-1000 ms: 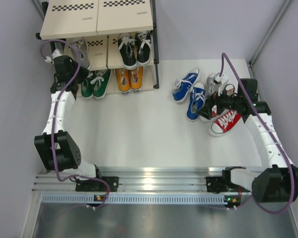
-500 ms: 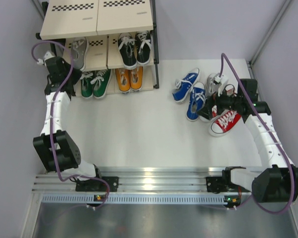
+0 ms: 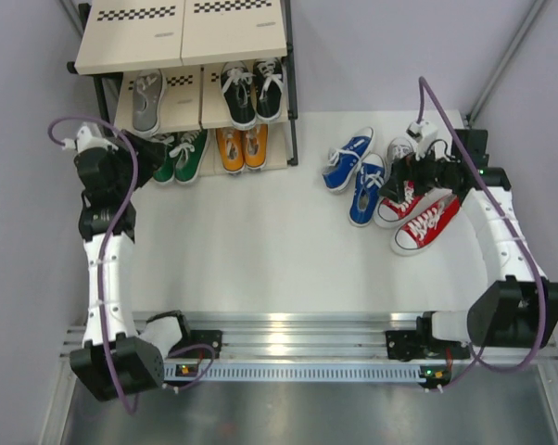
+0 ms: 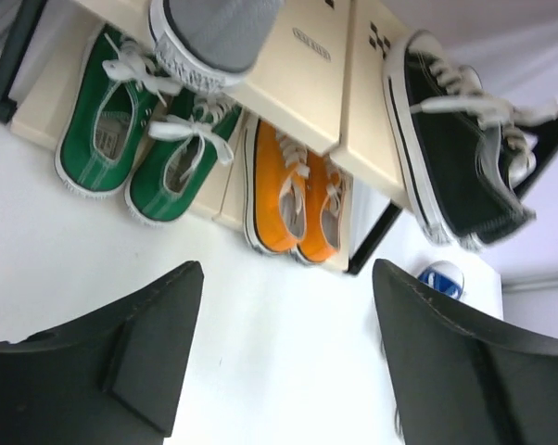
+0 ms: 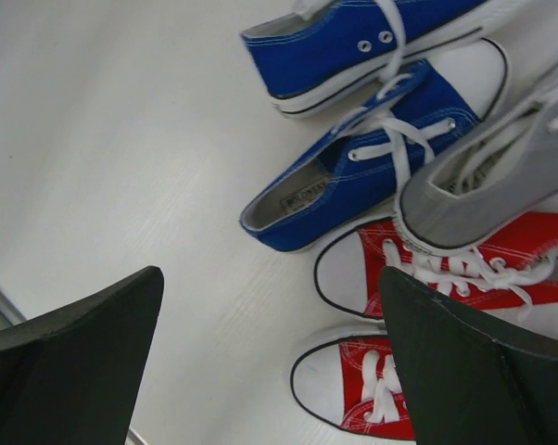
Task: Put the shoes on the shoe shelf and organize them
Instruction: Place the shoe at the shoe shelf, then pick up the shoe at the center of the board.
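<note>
My right gripper will next grab the second grey shoe by the side near its heel [image 5: 488, 215], so its toe stays free for the shelf.
The shoe shelf [image 3: 182, 32] stands at the far left. On its middle board lie one grey shoe [image 3: 149, 100] [image 4: 214, 32] and a black pair [image 3: 253, 91] [image 4: 455, 139]. The bottom board carries a green pair [image 3: 179, 156] [image 4: 94, 130] and an orange pair [image 3: 242, 146] [image 4: 293, 190]. My left gripper [image 3: 149, 156] [image 4: 288, 269] hangs open and empty in front of the green pair. On the floor at the right lie two blue shoes [image 3: 348, 159] [image 5: 353, 176], two red shoes [image 3: 425, 222] [image 5: 372, 389] and a second grey shoe [image 3: 401, 148] [image 5: 492, 185]. My right gripper [image 3: 404, 178] [image 5: 270, 273] is open above the red toes.
Grey walls close in on the left, far and right sides. A metal rail [image 3: 298, 357] with both arm bases runs along the near edge. White floor [image 3: 260, 232] lies between the shelf and the loose shoes. The shelf's top board holds no shoes.
My left gripper has let go of the grey shoe on the middle board, opened and drawn back toward the near side. The right gripper has shifted slightly toward the far wall.
</note>
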You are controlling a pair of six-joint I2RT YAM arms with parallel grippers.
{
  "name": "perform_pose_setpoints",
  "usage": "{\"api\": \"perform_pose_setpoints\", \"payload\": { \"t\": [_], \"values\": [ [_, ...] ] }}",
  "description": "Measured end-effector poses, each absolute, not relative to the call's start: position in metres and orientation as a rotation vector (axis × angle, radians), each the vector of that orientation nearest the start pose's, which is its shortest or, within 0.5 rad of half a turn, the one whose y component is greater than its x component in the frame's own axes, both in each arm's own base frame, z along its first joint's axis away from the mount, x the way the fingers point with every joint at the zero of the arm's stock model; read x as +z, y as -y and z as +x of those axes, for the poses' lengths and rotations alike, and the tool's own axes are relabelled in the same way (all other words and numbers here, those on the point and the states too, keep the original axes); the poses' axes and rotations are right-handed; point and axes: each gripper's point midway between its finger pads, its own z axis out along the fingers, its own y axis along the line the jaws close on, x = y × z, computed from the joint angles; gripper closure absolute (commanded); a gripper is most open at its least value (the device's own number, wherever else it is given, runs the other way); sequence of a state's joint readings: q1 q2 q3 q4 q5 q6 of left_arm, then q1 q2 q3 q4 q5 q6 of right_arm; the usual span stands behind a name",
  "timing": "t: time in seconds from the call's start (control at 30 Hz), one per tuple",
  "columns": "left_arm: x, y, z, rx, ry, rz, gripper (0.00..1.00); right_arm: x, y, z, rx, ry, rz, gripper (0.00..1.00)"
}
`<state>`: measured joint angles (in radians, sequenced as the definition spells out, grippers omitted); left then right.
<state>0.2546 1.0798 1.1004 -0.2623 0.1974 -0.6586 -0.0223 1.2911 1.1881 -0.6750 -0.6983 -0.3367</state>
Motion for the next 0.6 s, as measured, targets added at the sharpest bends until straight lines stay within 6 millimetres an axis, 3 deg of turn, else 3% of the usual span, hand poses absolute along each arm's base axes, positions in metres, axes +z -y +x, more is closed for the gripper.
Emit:
{"api": "perform_pose_setpoints", "payload": {
  "t": [0.1,0.3,0.43,0.6],
  "values": [
    [0.31,-0.022,0.343,-0.494,-1.709,-0.65,0.13,0.21,-0.068,0.353,0.555,-2.187,-0.533,0.01],
    [0.258,0.011,0.31,-0.635,-1.82,-0.634,0.09,0.187,-0.031,0.403,0.382,-2.314,-0.311,0.01],
    [0.228,0.039,0.291,-0.76,-1.907,-0.634,0.1,0.17,-0.018,0.428,0.252,-2.366,-0.173,0.02],
    [0.211,0.085,0.276,-0.881,-2.001,-0.56,0.09,0.144,-0.011,0.459,0.166,-2.409,-0.017,0.08]
  ]
}}
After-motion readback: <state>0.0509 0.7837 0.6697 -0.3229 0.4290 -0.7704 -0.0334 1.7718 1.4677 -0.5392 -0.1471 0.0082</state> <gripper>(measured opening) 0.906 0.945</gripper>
